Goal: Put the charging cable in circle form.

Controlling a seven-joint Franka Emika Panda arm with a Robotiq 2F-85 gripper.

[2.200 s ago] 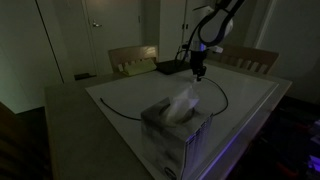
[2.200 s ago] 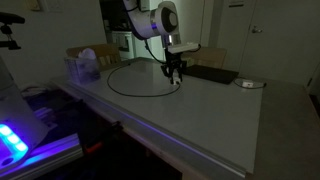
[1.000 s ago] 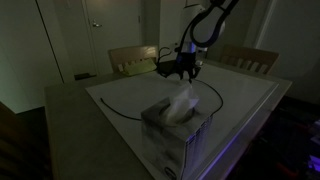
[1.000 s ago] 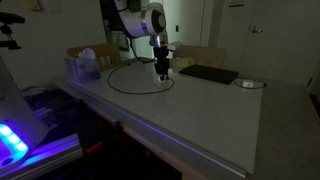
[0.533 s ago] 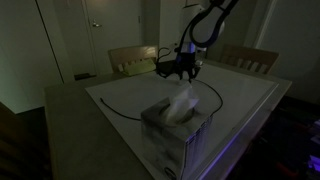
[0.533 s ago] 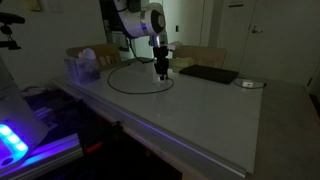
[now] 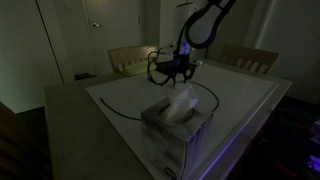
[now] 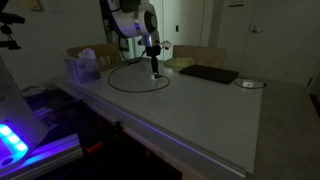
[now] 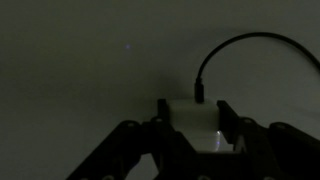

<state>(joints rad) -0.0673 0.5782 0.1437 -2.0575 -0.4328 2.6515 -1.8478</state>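
The plug is at the loop's side away from the tissue box and would stay short of its place if I opened now, so my gripper keeps holding it.
The charging cable (image 7: 112,107) is a thin black cord lying in a wide loop on the white table top; it also shows as a ring in an exterior view (image 8: 112,87). Part of it is hidden behind the tissue box. In the wrist view the cord (image 9: 240,42) arcs up and right from a whitish plug (image 9: 195,120). My gripper (image 9: 194,108) is shut on that plug. In both exterior views the gripper (image 7: 172,68) (image 8: 153,68) hangs low over the far part of the loop.
A tissue box (image 7: 178,130) stands at the near table edge, and also shows in an exterior view (image 8: 84,65). A flat black pad (image 8: 208,73) and a small white object (image 8: 247,83) lie beyond the loop. Chairs (image 7: 250,58) stand behind the table. The room is dark.
The gripper has moved sideways along the far side of the table towards the tissue box side, carrying the plug end, and the wrist has turned. The loop's far end has shifted with it.
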